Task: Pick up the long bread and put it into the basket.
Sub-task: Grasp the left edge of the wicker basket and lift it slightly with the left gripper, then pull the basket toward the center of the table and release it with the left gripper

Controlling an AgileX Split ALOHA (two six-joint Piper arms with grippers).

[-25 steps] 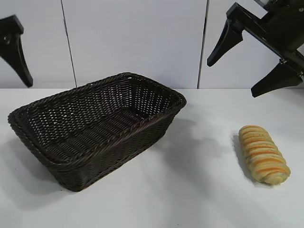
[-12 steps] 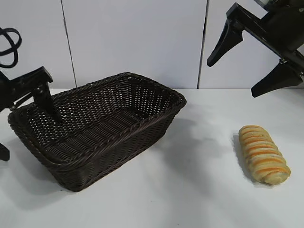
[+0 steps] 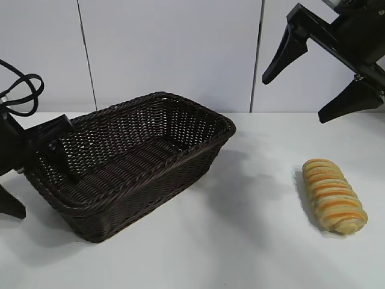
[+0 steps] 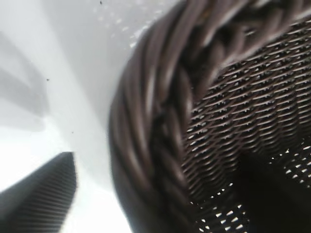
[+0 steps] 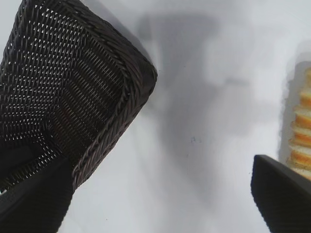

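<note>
The left gripper grabs the basket by its braided rim point(image 3: 45, 180) point(image 4: 155, 121) next, since the basket is too wide across for the fingers.
The long bread point(image 3: 334, 195), golden with orange-brown stripes, lies on the white table at the right, well clear of the basket point(image 3: 150, 192). The dark brown wicker basket holds nothing. My left gripper point(image 3: 43, 195) is low at the basket's left end and straddles the braided rim point(image 4: 155, 121), one finger inside and one outside. It is open, with white table showing between the outer finger point(image 4: 39, 194) and the rim. My right gripper point(image 3: 295, 99) hangs open high at the upper right, above and behind the bread point(image 5: 301, 131), holding nothing.
A white panelled wall point(image 3: 174, 54) stands close behind the table. A black cable point(image 3: 21, 90) loops above the left arm. Bare table point(image 3: 258, 198) lies between the basket and the bread, and more runs along the front edge.
The left arm has come down from high at the far left to the basket's left end, and its fingers now straddle the rim. The right arm, bread and basket have not moved.
</note>
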